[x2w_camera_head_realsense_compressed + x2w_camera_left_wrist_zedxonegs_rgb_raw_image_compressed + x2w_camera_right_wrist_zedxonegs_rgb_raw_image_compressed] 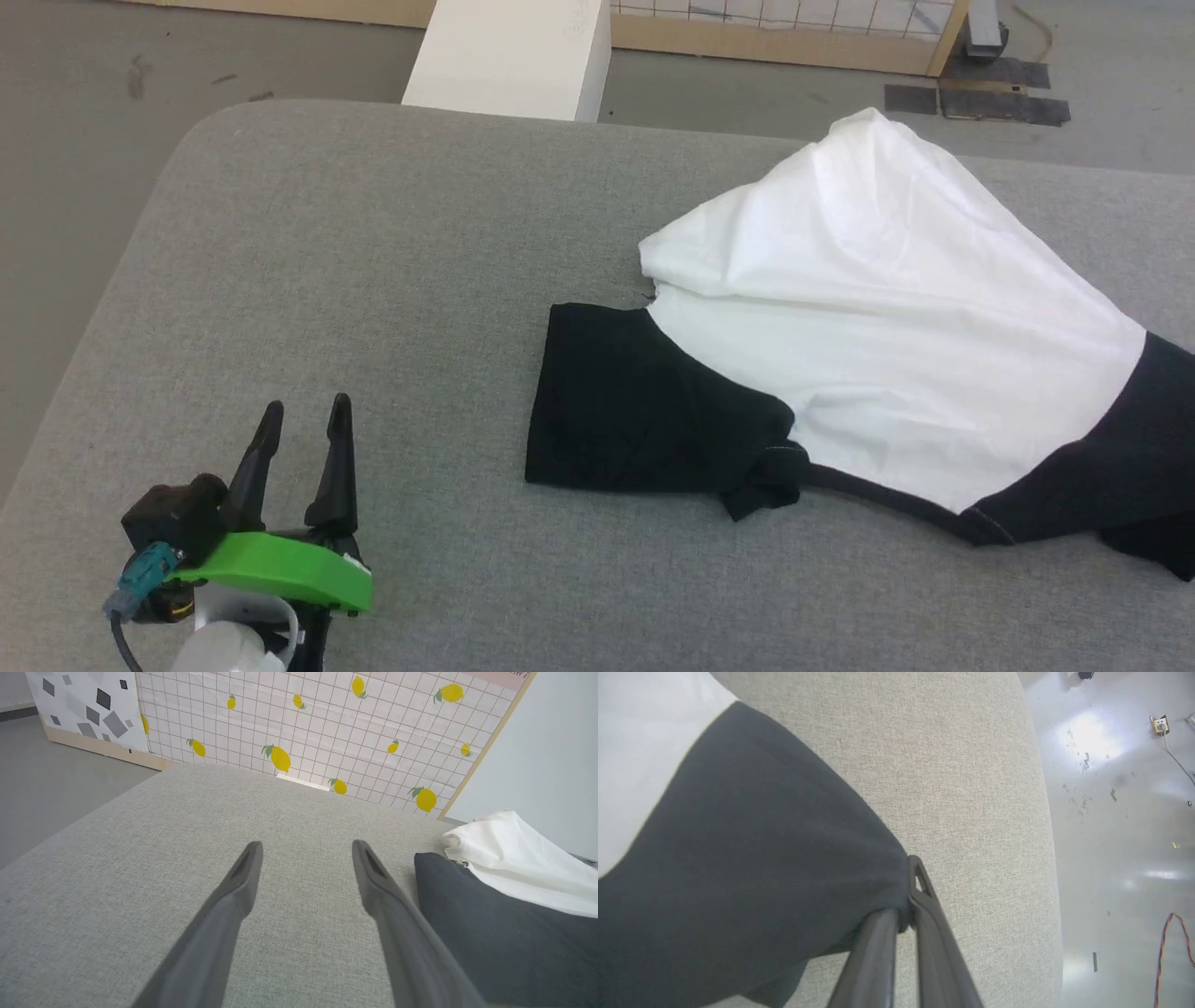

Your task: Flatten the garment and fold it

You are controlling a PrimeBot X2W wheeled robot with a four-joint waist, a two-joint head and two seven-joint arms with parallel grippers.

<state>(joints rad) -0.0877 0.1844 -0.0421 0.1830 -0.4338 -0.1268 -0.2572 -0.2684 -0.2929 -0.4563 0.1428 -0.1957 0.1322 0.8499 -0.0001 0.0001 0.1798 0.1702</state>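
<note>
The black sleeve (633, 403) on the left is still bunched up beside the collar, so my left gripper needs to grab the sleeve's left edge next and pull it out to the left.
The garment (868, 308) lies bunched on the grey padded table (373, 280), its white body humped up at the right and one black sleeve (635, 411) folded flat to the left. My left gripper (303, 418) rests open at the lower left, well clear of that sleeve (490, 933), nothing between its fingers (243, 872). In the right wrist view my right gripper (908, 882) is shut on the edge of the garment's other black sleeve (752, 858), near the table's right edge. The white cloth (640, 742) shows beyond it.
A white block (523, 56) stands on the floor past the table's far edge. Behind it runs a lemon-patterned grid panel (327, 723) with a wooden frame. Grey floor (1120, 812) with a cable drops off right of the table.
</note>
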